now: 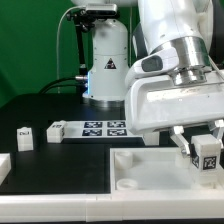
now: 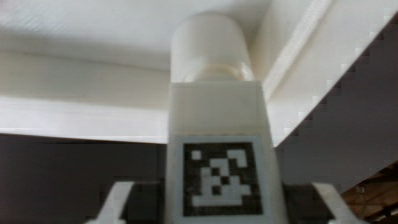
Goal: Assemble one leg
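The leg would stand there, because its rounded end reaches into the white panel's corner (image 2: 267,28). It is time for my gripper to open now.
My gripper (image 1: 203,148) is shut on a leg (image 1: 208,156), a small white block with a black-and-white tag. It holds the leg just above the right part of the large white square panel (image 1: 145,172). In the wrist view the leg (image 2: 221,120) stands between my fingertips (image 2: 121,200), tag facing the camera. Its rounded end points at the white panel (image 2: 80,75) close behind. I cannot tell whether the leg touches the panel.
The marker board (image 1: 98,127) lies at the table's middle. One loose leg (image 1: 25,134) and a second one (image 1: 55,129) lie at the exterior view's left of the marker board. Another white part (image 1: 3,166) sits at the left edge. The arm's white base (image 1: 105,60) stands behind.
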Controlling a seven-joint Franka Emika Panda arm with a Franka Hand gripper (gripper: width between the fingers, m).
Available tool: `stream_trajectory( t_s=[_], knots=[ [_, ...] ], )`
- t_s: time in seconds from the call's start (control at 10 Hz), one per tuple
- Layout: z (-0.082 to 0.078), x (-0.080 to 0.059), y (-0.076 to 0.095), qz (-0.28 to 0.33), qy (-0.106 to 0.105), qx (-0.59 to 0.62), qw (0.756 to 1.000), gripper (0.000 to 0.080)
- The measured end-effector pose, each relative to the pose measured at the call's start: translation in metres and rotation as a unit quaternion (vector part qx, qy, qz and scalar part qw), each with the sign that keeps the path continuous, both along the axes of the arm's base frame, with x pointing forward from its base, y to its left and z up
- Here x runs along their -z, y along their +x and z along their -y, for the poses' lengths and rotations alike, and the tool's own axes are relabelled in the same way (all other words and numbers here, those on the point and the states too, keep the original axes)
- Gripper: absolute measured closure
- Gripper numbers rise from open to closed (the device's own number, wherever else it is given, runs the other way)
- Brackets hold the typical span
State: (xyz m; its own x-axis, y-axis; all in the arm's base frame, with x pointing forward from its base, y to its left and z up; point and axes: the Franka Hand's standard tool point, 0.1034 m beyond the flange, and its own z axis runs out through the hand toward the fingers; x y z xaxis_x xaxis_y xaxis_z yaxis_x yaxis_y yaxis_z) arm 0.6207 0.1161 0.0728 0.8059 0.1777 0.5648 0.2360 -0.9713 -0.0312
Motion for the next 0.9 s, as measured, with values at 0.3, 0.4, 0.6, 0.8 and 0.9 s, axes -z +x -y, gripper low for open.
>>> stream_trajectory(
  t_s=[0.3,0.4,0.6,0.8,0.9],
  knots=[
    [0.0001,0.0001,0.0000,0.000,0.000,0.000,1.000,0.0251],
    [0.0001,0.0001,0.0000,0.000,0.000,0.000,1.000,0.0251],
    [0.0001,0.0001,0.0000,0.000,0.000,0.000,1.000,0.0155],
    [0.0002,0.0001,0.0000,0.000,0.000,0.000,1.000,0.0151],
    [0.0001,0.0001,0.0000,0.000,0.000,0.000,1.000,0.0151]
  ],
)
